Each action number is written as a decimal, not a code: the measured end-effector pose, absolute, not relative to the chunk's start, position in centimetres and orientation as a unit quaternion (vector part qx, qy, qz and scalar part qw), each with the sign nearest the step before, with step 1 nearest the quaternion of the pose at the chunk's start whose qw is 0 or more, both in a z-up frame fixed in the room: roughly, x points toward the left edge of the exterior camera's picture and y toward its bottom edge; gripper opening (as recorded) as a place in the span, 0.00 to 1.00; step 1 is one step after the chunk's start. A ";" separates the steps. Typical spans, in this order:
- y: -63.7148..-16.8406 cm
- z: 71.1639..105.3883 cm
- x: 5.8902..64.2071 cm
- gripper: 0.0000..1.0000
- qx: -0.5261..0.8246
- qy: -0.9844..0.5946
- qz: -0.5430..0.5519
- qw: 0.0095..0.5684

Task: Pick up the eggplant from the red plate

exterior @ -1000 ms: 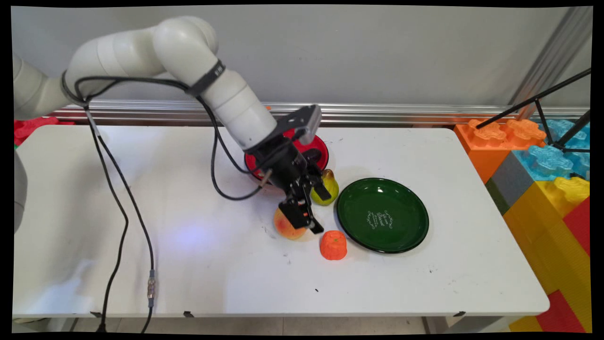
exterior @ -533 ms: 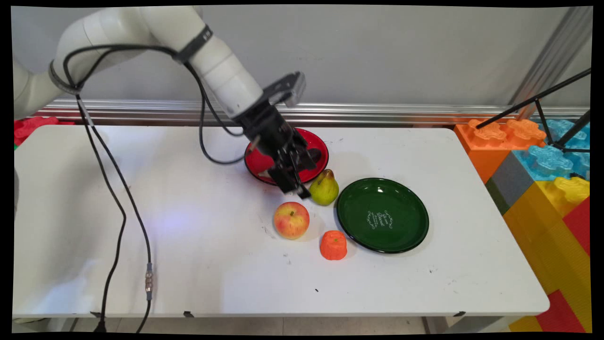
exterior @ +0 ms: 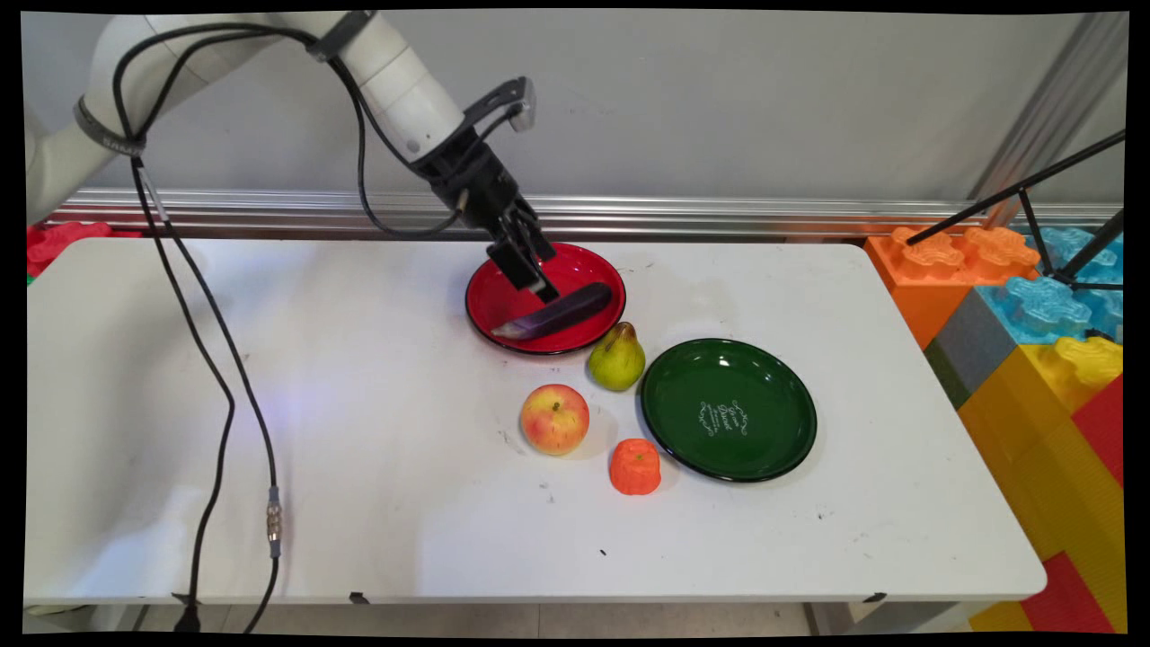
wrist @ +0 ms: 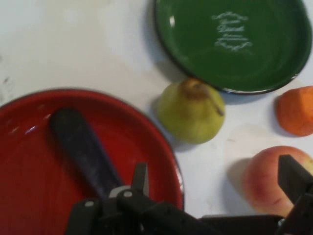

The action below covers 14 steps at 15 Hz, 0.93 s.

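The dark purple eggplant will be grabbed next around the middle (exterior: 536,322) of its length, so my gripper can empty the red plate.
My gripper (exterior: 535,274) hangs open and empty above the red plate (exterior: 490,305), tilted down toward it. A dark purple eggplant (exterior: 561,312) lies across the plate, just below my fingertips. A green pear (exterior: 616,359) stands beside the plate's near right rim. Nearer the front are a red-yellow apple (exterior: 555,419) and an orange fruit (exterior: 634,466). The hand view has the gripper (wrist: 215,178) with fingers (wrist: 140,177) wide apart. The eggplant (wrist: 83,147) on the red plate (wrist: 29,186) lies to their left, the pear (wrist: 190,112) and the orange fruit (wrist: 296,110) beyond them, and the apple (wrist: 264,178) by the right finger.
An empty green plate (exterior: 728,409) lies right of the fruit and shows as the green plate (wrist: 195,49) in the hand view. Big coloured toy blocks (exterior: 1033,341) and a black tripod (exterior: 1042,216) stand off the table's right end. Black cables (exterior: 216,377) hang over the table's left part.
The gripper has drawn back from above the apple and the pear to above the red plate. The fruit has stayed in place.
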State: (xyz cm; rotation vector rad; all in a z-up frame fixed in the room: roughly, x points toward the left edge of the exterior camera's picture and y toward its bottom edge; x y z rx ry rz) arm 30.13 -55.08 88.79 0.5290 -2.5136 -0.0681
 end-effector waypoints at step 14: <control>-58.4 84.3 32.7 1.00 0.398 -0.877 -0.059 0.263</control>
